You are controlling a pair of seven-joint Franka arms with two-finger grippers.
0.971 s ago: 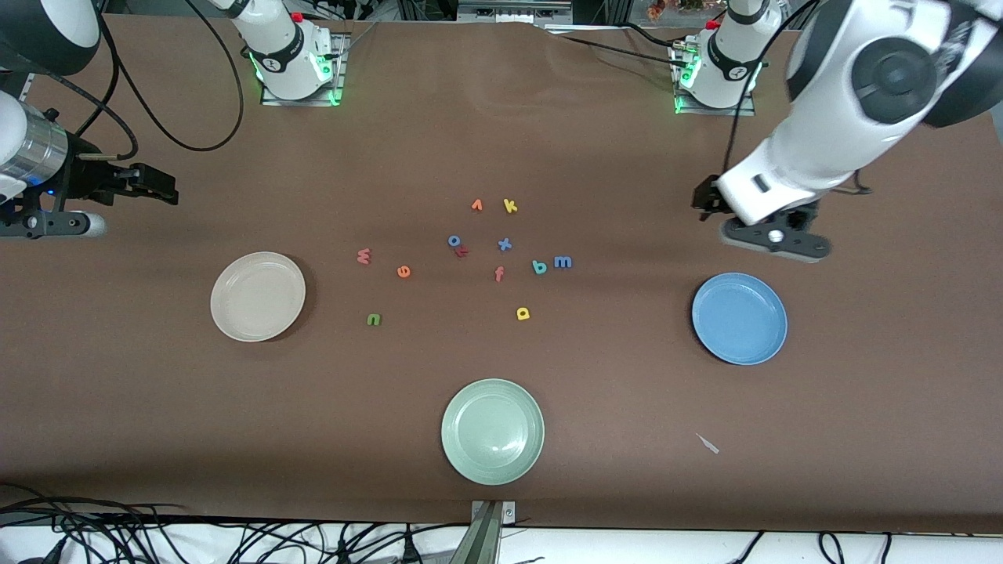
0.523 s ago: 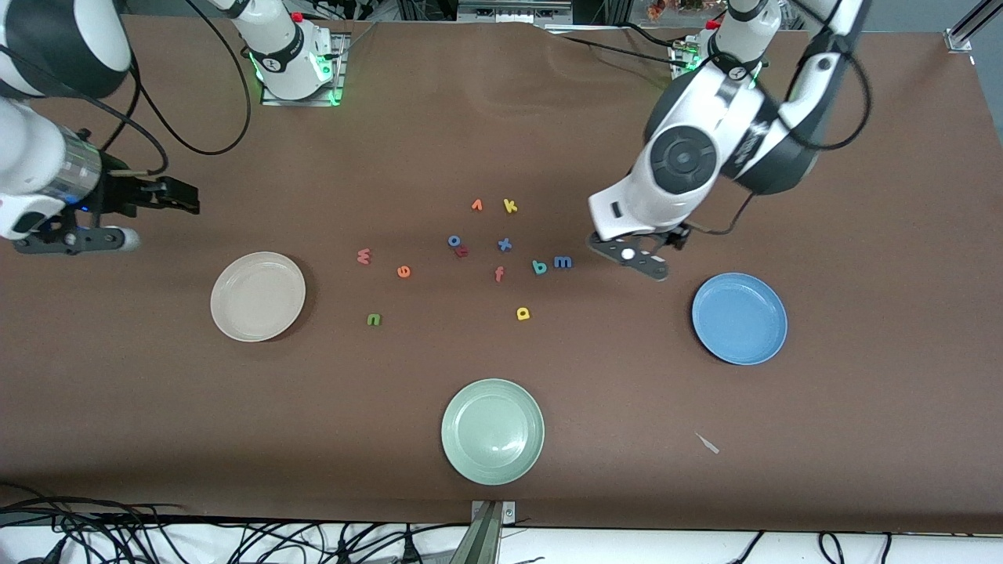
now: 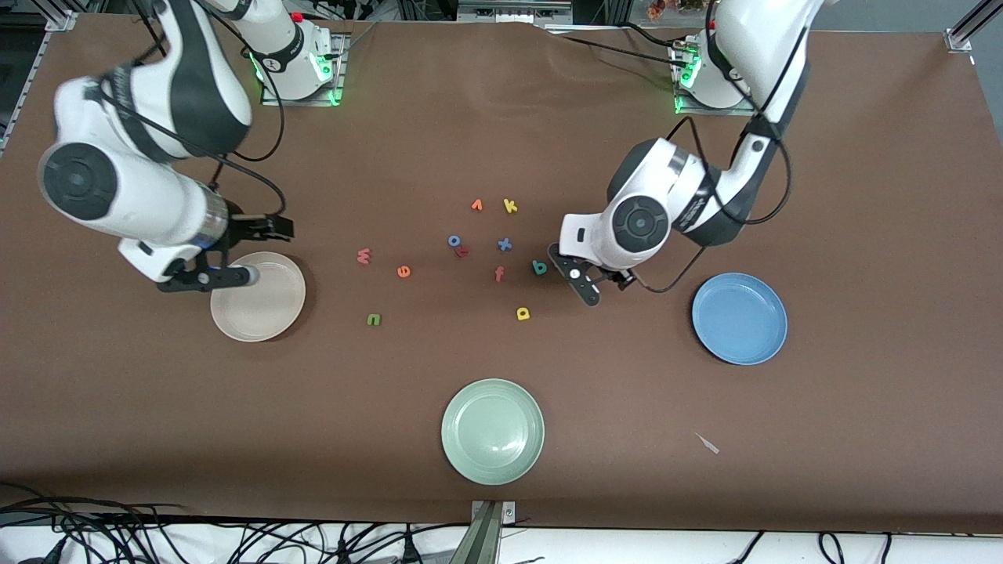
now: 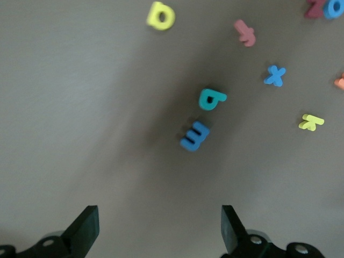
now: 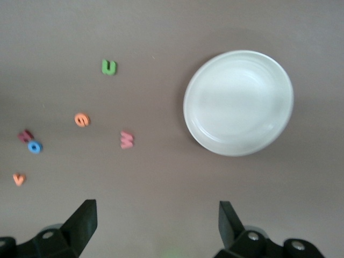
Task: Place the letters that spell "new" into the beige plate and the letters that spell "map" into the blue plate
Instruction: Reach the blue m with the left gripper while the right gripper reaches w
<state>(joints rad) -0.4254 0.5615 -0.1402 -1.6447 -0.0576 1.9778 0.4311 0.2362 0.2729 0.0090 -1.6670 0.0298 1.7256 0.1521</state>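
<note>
My left gripper grabs the blue m by its arched back and the ends of its legs next, to start "map" in the blue plate [image 3: 739, 318].
The green n [image 3: 374, 319], orange e [image 3: 403, 271] and pink w [image 3: 363, 255] lie between the beige plate [image 3: 262, 309] and the letter cluster. My right gripper [image 3: 205, 276] hangs open and empty over that plate's rim; its wrist view shows the plate [image 5: 239, 102], n [image 5: 109, 67], e [image 5: 81, 120] and w [image 5: 127, 140]. My left gripper [image 3: 586, 288] hovers open and empty over the blue m [image 4: 195, 136], which its hand hides in the front view. The teal p [image 3: 539, 268] and yellow a lie beside it. The blue plate [image 3: 739, 318] is bare.
Spare letters lie in the cluster: orange v [image 3: 476, 205], yellow k [image 3: 510, 206], blue o [image 3: 454, 240], blue x [image 3: 505, 244], pink f [image 3: 499, 273]. A pale green plate [image 3: 492, 431] sits nearest the front camera. A small white scrap [image 3: 707, 443] lies near the blue plate.
Both arms swung inward and down. The left gripper travelled from above the blue plate's end to over the m. The right gripper came from the table's end to over the beige plate's rim.
</note>
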